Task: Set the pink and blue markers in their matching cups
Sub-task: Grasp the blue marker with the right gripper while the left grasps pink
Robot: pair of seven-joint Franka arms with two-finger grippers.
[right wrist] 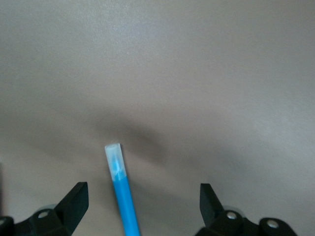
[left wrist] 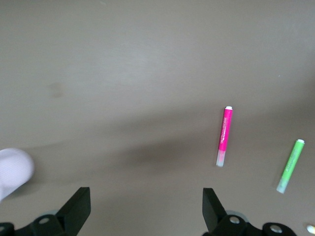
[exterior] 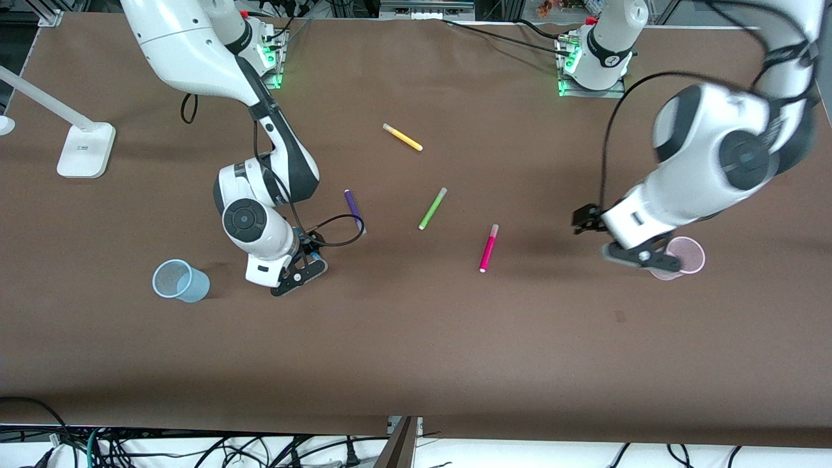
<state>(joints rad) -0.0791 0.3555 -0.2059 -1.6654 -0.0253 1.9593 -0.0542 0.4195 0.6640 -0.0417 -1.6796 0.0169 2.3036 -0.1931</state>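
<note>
My fingers are above the blue marker between them and would miss it if I closed now. My right gripper should go down first, then close on the marker.
The blue marker (right wrist: 123, 196) with its clear cap lies on the table between the wide-open fingers of my right gripper (right wrist: 142, 194), untouched. In the front view that gripper (exterior: 299, 272) hangs low beside the light blue cup (exterior: 179, 281) and hides the blue marker. The pink marker (exterior: 488, 248) lies on the table mid-way between the arms; it also shows in the left wrist view (left wrist: 225, 136). My left gripper (exterior: 640, 255) is open and empty, next to the pale pink cup (exterior: 689, 255), which shows blurred in the left wrist view (left wrist: 12, 172).
A purple marker (exterior: 353, 207), a lime-green marker (exterior: 432, 208) and a yellow marker (exterior: 402, 137) lie farther from the front camera than the pink marker. A white lamp base (exterior: 84, 151) stands at the right arm's end of the table.
</note>
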